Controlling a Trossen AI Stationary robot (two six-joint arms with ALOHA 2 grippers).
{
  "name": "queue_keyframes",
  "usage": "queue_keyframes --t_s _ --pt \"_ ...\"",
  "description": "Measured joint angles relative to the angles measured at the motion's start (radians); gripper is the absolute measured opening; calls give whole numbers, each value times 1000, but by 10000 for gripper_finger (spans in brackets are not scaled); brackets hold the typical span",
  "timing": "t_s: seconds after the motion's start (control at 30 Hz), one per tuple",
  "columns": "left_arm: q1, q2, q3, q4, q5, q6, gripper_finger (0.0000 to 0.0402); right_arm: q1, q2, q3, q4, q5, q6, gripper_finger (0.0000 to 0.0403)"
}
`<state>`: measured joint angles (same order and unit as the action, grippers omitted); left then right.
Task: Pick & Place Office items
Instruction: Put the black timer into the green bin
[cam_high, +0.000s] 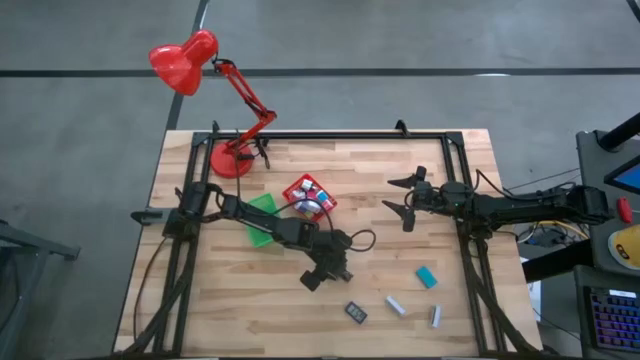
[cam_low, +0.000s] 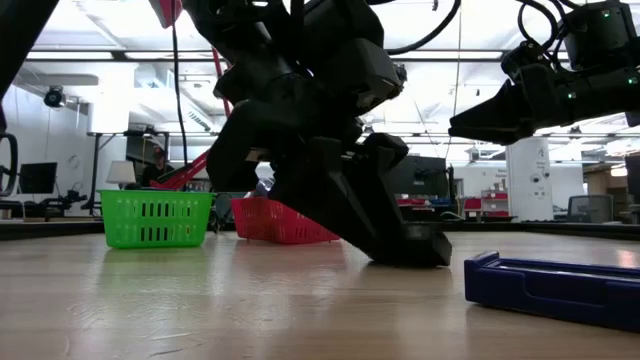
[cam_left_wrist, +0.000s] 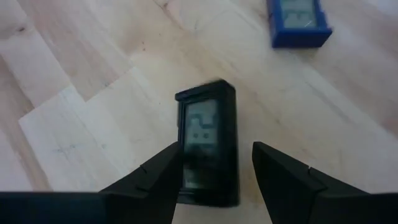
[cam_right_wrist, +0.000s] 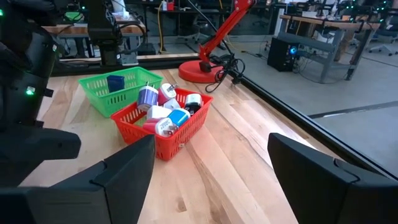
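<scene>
The fingers stand beside the black piece's long sides and closing now would catch the piece, so it is time for my left gripper to close on it.
A black rectangular piece with a small screen lies flat on the wooden table. My left gripper is open and slants down over it, one finger on each long side; in the high view my left gripper hides the piece. A blue piece of the same kind lies just beyond; the high view shows this blue piece near the front edge. My right gripper hangs open above the table's right half, holding nothing. My left gripper: one finger stands right against the black piece's long edge, and I cannot tell whether it touches. A gap shows between the other finger and the piece. The piece lies flat on the table.
A red bin with several small items and a green bin stand mid-table behind my left arm. A red desk lamp stands at the far left. A teal block, a white stick and a grey stick lie front right.
</scene>
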<state>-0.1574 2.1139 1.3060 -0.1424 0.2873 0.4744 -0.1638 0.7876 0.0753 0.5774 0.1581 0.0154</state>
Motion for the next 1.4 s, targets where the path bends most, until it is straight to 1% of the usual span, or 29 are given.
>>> queue_keyframes --t_s 0.17,0.47,0.6,0.9,1.0,1.27,1.4 --pt "1 3 -1 -11 0 -3 198 0 0 0 0 0 0 310" --pt "0 3 -1 -3 1 1 191 0 0 0 0 0 0 299" --pt "0 3 -1 -1 2 1 165 0 0 0 0 0 0 297" --pt "0 2 -1 7 1 0 75 0 0 0 0 0 0 310" --pt "0 2 0 9 1 0 58 0 0 0 0 0 0 311" --pt "0 1 2 10 -1 -4 64 0 0 0 0 0 0 301" --pt "0 -14 14 2 -29 -22 60 0 0 0 1 0 0 297"
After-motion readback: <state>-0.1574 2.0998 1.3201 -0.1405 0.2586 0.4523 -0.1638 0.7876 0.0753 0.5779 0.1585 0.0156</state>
